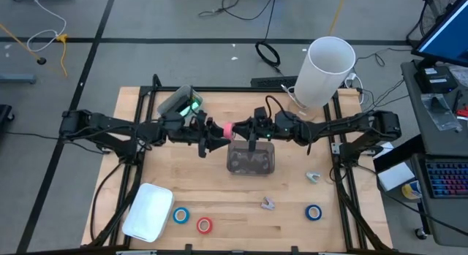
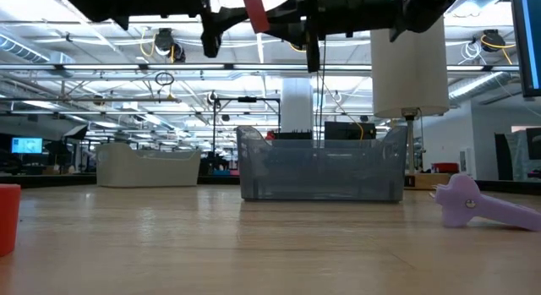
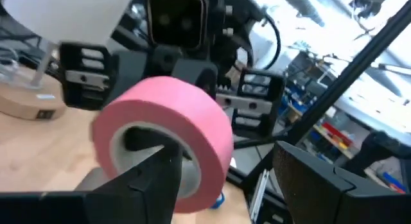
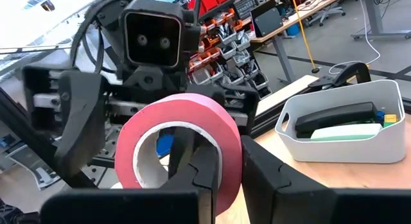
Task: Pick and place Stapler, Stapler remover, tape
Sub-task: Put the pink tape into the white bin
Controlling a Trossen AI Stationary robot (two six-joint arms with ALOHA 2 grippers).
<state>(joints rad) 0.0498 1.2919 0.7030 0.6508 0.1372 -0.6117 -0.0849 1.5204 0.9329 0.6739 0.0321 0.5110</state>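
My left gripper grips the roll by its ring wall (image 1: 228, 131) next, to place the pink roll in the white tray (image 1: 148, 211).
A pink tape roll (image 1: 227, 130) hangs in the air between my two grippers, above the far left part of a clear bin (image 1: 251, 158). My right gripper (image 4: 225, 153) is shut on the roll. My left gripper (image 3: 228, 153) is open. One of its fingers (image 3: 151, 176) reaches into the roll's hole, and the other (image 3: 314, 185) stands well off its outside. Two blue rolls (image 1: 180, 215) (image 1: 313, 212) and a red roll (image 1: 204, 225) lie flat near the table's front edge. The small mint-green stapler (image 1: 313, 177) and a purple staple remover (image 1: 268, 204) lie on the table. My right gripper pinches the roll's wall (image 4: 221, 131), one finger (image 4: 192, 169) inside the pale core and one (image 4: 266, 176) outside. The fingers come level from the table's right. The roll (image 2: 256, 9) stands on edge, lifted clear above the bin. My left gripper has one finger inside the core (image 3: 138, 137); I cannot tell whether it touches.
A tall white cylinder (image 1: 327, 71) stands at the far right. A white tray (image 1: 150, 210) lies at the near left. In the right wrist view, a white bin (image 4: 340, 147) holds a dark thing and a pale green thing. Bare wood lies between the clear bin and the front edge.
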